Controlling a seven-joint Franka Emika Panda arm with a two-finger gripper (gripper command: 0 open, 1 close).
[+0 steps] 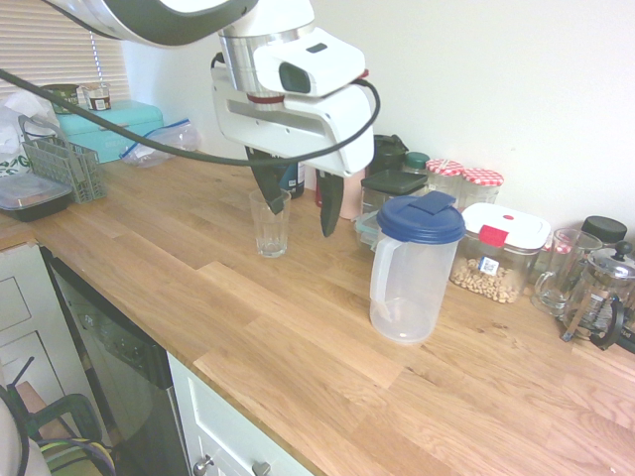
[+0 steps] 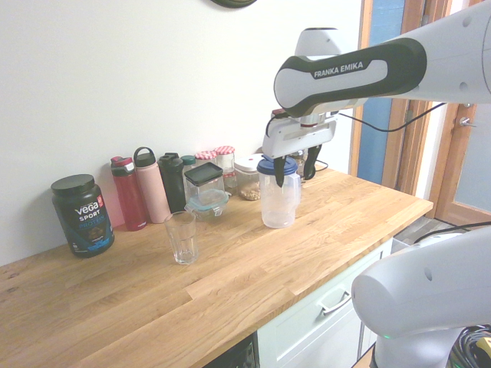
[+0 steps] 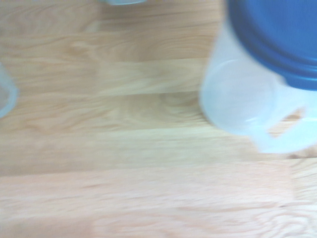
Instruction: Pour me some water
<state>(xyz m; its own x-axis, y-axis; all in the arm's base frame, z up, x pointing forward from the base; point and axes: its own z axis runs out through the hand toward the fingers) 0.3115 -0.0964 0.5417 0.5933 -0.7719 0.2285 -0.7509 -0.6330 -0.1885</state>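
Observation:
The robot's gripper next needs to hold the pitcher by its narrow handle [image 2: 297,189] to pour water, because the pitcher's body [image 2: 276,201] is wide and round under its blue lid.
A clear plastic pitcher [image 1: 409,283] with a blue lid [image 1: 421,218] stands on the wooden counter, its handle turned toward the counter's front edge. An empty drinking glass [image 1: 270,224] stands upright a short way along the counter from it. My gripper [image 1: 299,198] hangs open above the counter between the two, with nothing between its fingers. From the other side, the gripper [image 2: 294,169] hovers at lid height right by the pitcher [image 2: 278,201], and the glass [image 2: 182,238] stands apart. Close up, the wrist view shows the pitcher [image 3: 245,96] and its blue lid [image 3: 280,37] on the wood.
Along the wall stand water bottles [image 2: 152,184], a black protein tub [image 2: 82,215], checked-lid jars [image 1: 463,181], a chickpea box [image 1: 499,253], a glass mug [image 1: 564,268] and a French press [image 1: 605,293]. A dish rack [image 1: 64,164] sits at the far end.

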